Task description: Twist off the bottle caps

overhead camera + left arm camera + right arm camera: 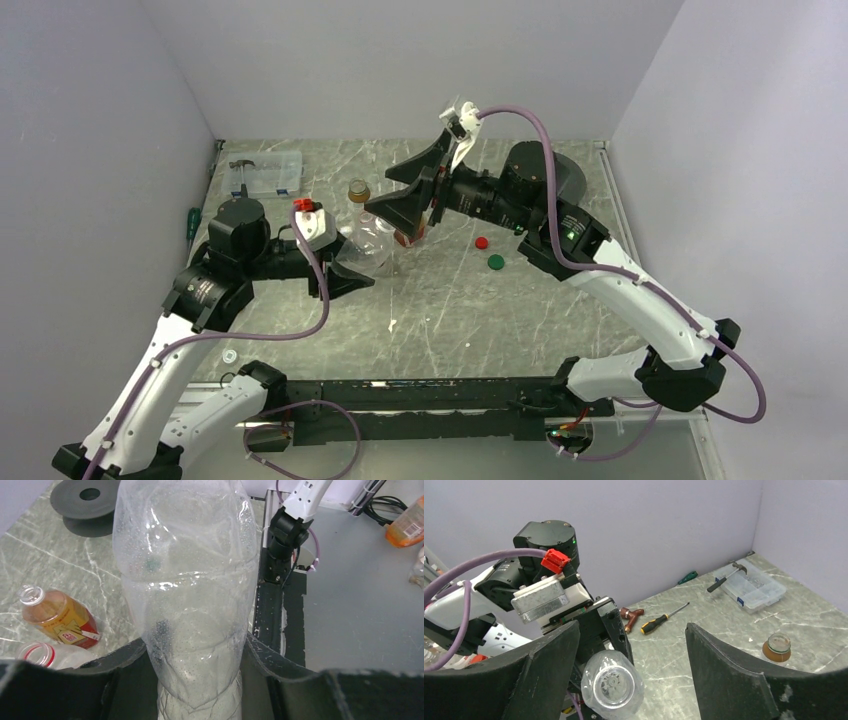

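Observation:
The clear bottle should be grabbed next by the right gripper around its open end. The bottle's base then stays free to set the bottle upright.
A plain clear bottle (372, 245) (185, 580) is held at its lower body, my left gripper (350, 270) (196, 642) shut on it. Its open mouth (613, 682) shows no cap and faces the right wrist camera. My right gripper (400, 190) (631, 630) stands open around that mouth, not yet gripping it; the bottle lies nearer the left finger (549, 660). A red cap (481, 242) and a green cap (495, 262) lie loose on the table. An uncapped bottle with amber liquid (57, 617) and another with a red neck ring (42, 652) rest nearby.
A black spool (540, 170) (90, 502) sits at the back right. A clear box with a hammer (265, 172) (749, 585) and a screwdriver (664, 619) lie at the back left. An open amber bottle (358, 192) (777, 649) stands behind the grippers.

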Controlling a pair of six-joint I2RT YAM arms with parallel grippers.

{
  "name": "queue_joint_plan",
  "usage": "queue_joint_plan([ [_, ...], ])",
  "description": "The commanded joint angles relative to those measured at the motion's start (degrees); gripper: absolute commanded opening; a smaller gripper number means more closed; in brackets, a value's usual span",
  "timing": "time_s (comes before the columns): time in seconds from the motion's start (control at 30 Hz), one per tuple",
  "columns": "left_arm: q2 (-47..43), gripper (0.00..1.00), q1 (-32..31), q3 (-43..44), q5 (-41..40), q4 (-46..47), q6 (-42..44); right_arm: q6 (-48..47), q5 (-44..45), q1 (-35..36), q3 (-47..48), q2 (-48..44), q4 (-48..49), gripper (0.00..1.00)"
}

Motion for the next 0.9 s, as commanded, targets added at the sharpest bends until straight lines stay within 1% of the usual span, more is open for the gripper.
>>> queue_joint_plan([
  [0.0,-0.3,0.0,0.1,0.2,-2.5,3.8,-1.3,1.9,0.5,0.0,-1.2,-2.3,2.1,0.78],
  [0.13,0.2,0.0,0.1,0.1,-5.4,3.8,-1.4,3.9,-1.5,0.2,-4.2,-2.4,4.5,0.73],
  [0.3,0.6,0.0,0.1,-0.2,-6.8,4.2,-1.5,5.7,-1.2,0.9,-5.3,-1.1,6.2,0.62],
  [0.37,0.6,0.0,0.1,-0.1,-7.3,4.3,-1.7,5.9,-0.8,1.3,-4.6,-0.2,5.8,0.56],
  [0.5,0.3,0.0,0.1,-0.1,-8.4,4.8,-1.8,6.0,0.3,1.7,-4.0,1.1,4.4,0.39],
  [0.53,0.2,0.0,0.1,0.0,-8.6,4.8,-1.9,6.1,0.8,1.7,-4.2,1.2,4.4,0.36],
  [0.63,-0.1,0.0,0.1,-0.1,-9.0,5.6,-2.4,5.8,2.5,1.7,-4.5,1.5,3.4,0.35],
  [0.7,-0.3,0.0,0.1,-0.2,-8.9,5.9,-2.7,5.4,5.8,1.8,-3.7,2.1,1.1,0.35],
  [0.87,-0.3,0.0,0.1,-0.2,-9.7,6.1,-2.7,5.3,7.5,2.1,-3.7,2.6,-0.3,0.29],
])
